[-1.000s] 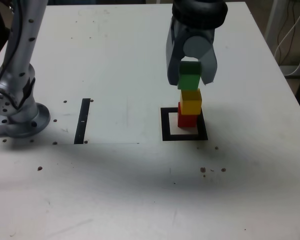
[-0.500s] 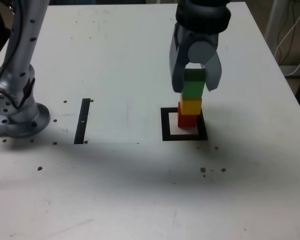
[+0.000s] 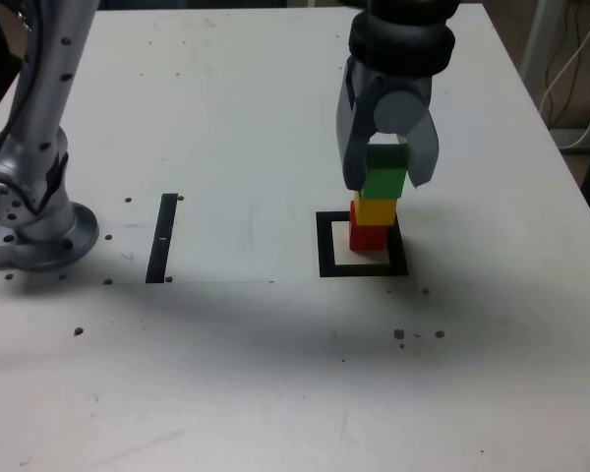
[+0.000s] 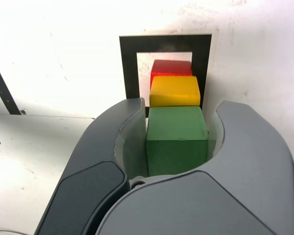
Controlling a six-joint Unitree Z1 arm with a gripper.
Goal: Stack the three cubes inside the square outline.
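Observation:
The green cube's lower edge touches the top of the yellow cube in the exterior view, so the green cube would stand if the robot's gripper opened now.
In the exterior view a red cube [image 3: 368,236] stands inside the black square outline [image 3: 326,246], and a yellow cube [image 3: 376,209] rests on it. A green cube [image 3: 383,181] sits directly on or just above the yellow one, slightly offset to the exterior view's right. My gripper [image 3: 386,182] comes down from above, shut on the green cube. The wrist view shows the green cube [image 4: 176,139] between the two dark jaws of the gripper [image 4: 179,110]. Beyond it are the yellow cube [image 4: 175,91], the red cube [image 4: 171,67] and the square outline [image 4: 129,63].
A narrow black strip [image 3: 162,238] lies on the white table at the exterior view's left, and shows in the wrist view too [image 4: 2,88]. The arm's silver base [image 3: 34,231] stands at the far left. Cables [image 3: 580,69] hang past the table's right edge.
The gripper has lowered with the green cube, closing the gap until the cube meets the top of the yellow one. The red and yellow cubes have not moved.

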